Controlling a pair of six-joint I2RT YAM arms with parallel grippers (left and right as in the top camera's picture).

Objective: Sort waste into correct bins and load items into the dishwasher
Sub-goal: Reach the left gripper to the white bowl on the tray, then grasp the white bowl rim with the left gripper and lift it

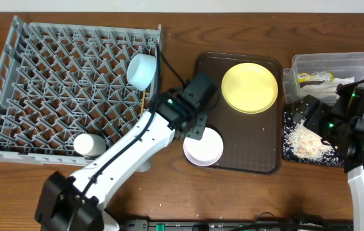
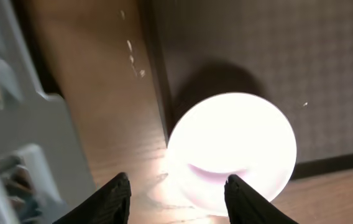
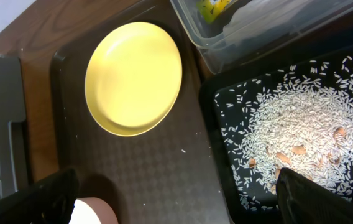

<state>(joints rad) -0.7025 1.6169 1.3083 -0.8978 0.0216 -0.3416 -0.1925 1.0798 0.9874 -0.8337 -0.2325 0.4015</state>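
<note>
The left gripper pinches the white bowl's rim on the side facing the grey dish rack next, to load the bowl, which is sitting upright on the tray.
A white bowl [image 1: 204,147] sits at the brown tray's front left corner, partly over its edge. My left gripper [image 1: 197,130] hovers at the bowl's left rim, open. In the left wrist view the gripper [image 2: 178,190] has the bowl [image 2: 232,146] under its right finger. The yellow plate [image 1: 249,87] lies on the tray. A light blue bowl [image 1: 141,69] rests on its side in the grey dish rack [image 1: 54,77], with a chopstick [image 1: 144,101] below it. My right gripper [image 1: 300,110] is open above the black tray's [image 1: 286,153] left edge. That tray holds the rice crumbs [image 1: 307,141].
The clear tub [image 1: 336,59] at the back right holds the green-and-yellow wrapper [image 1: 309,77] and the napkin [image 1: 337,80]. A white round object [image 1: 89,144] lies at the rack's front edge. The dark brown tray [image 1: 246,138] sits between the rack and the bins.
</note>
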